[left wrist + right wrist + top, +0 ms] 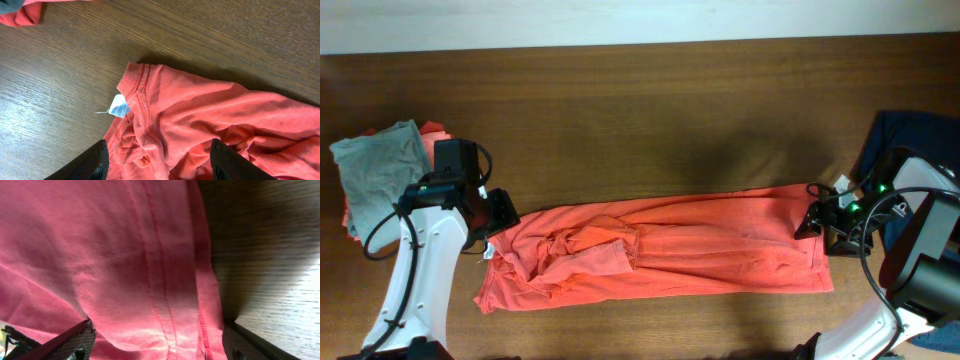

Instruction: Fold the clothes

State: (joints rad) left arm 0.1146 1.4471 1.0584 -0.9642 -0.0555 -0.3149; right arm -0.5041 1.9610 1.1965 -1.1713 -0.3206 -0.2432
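Next, my right gripper picks up the orange-red T-shirt (670,250) by its stitched hem end (815,242) to fold that end over toward the collar.
The orange-red T-shirt (670,250) lies folded lengthwise into a long strip across the front half of the table, rumpled toward its left end. My left gripper (503,215) stands open over the collar end. In the left wrist view its black fingers (92,165) are wide apart with bunched cloth (200,120) between them, not pinched, and the ribbed collar and white tag (118,106) lie just ahead. My right gripper (812,220) is open at the hem end, its jaws spread on both sides of the stitched hem (160,280).
A grey folded shirt (378,170) lies on orange clothes at the far left edge, and a corner of that pile (20,15) shows in the left wrist view. A dark navy garment (920,130) lies at the right edge behind the right arm. Bare wood table (650,110) stretches behind the shirt.
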